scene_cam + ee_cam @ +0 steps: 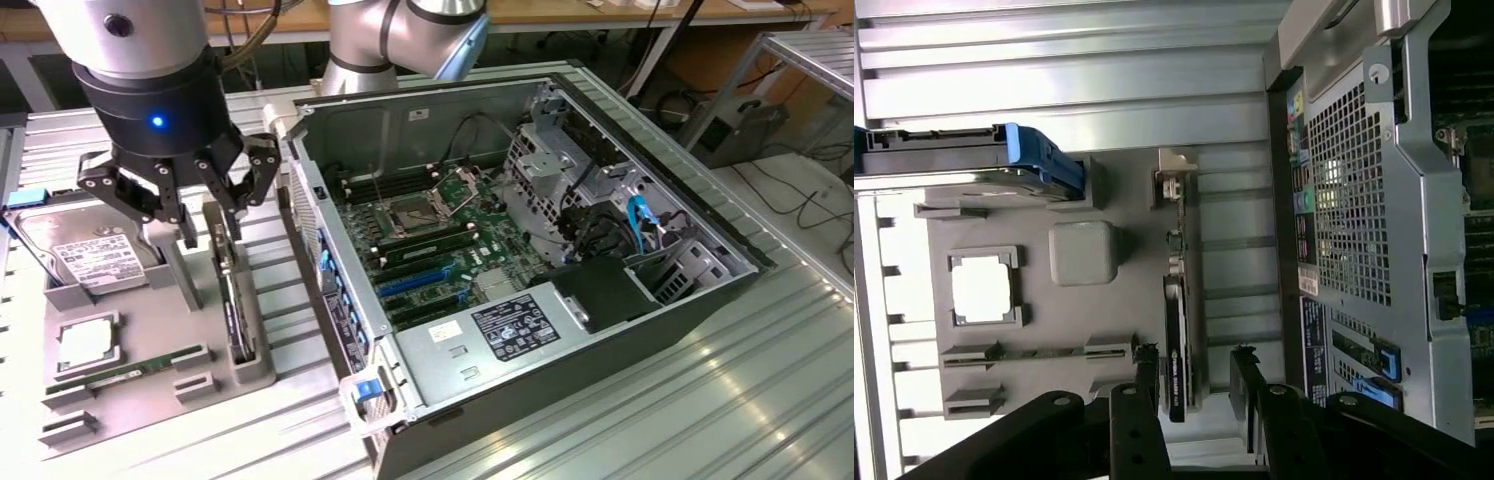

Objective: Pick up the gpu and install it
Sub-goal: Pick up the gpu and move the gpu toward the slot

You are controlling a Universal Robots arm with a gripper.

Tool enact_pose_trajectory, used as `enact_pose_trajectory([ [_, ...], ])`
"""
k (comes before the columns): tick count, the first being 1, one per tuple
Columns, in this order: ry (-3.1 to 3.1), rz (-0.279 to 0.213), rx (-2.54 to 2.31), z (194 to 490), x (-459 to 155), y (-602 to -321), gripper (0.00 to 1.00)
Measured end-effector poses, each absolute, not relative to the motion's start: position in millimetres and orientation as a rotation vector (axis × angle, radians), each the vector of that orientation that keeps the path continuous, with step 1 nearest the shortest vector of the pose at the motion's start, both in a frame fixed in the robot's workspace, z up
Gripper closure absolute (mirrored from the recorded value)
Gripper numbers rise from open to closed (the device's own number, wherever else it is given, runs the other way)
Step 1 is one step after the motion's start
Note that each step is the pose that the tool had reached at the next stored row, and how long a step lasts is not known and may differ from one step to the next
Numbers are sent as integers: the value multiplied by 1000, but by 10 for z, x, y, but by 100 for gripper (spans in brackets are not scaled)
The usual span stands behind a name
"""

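Note:
I will next pinch the GPU by its black upper edge [232,280] to install it. That edge is free, while the grey tray slot [252,368] surrounds the GPU's lower edge.
The card [238,300] stands on its long edge in a slot of the grey holder tray [147,400], to the exterior view's left of the open computer case [534,250]. In the wrist view the card [1176,340] appears edge-on as a thin black strip, with its pale metal bracket [1176,178] at the far end. My gripper [200,225] hangs above the card's black body, open. In the wrist view the gripper [1194,375] has one finger on each side of the card, and neither finger touches it.
The tray also holds a silver hard drive [100,255], a square processor [83,343] and a narrow green memory stick [127,372]. Inside the case the motherboard's blue expansion slots [414,285] lie exposed. The case's rear wall [1374,200] stands close beside the tray.

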State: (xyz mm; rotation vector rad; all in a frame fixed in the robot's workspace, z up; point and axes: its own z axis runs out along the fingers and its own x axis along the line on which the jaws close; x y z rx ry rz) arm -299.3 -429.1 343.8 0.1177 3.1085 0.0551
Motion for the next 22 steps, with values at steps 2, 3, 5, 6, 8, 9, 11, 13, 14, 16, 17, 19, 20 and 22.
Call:
enact_pose_trajectory([
  [2,3108,55,117,3390,-2993,-4292,58],
  [3,3108,55,117,3369,-2996,-4293,58],
  [5,3108,55,118,3307,-3012,-4297,58],
  [6,3108,55,118,3282,-3018,-4300,58],
  [8,3108,55,118,3226,-3020,-4313,58],
  [9,3108,55,118,3207,-3021,-4316,58],
  [11,3108,55,118,3171,-3020,-4320,58],
  [13,3108,55,118,3126,-3020,-4322,58],
  [14,3108,55,118,3107,-3020,-4322,58],
  [16,3108,55,118,3069,-3020,-4322,58],
  [17,3108,55,119,3052,-3020,-4322,58],
  [19,3108,55,119,3012,-3020,-4322,58],
  [20,3108,55,120,2992,-3020,-4322,58],
  [22,3108,55,120,2948,-3020,-4322,58],
])
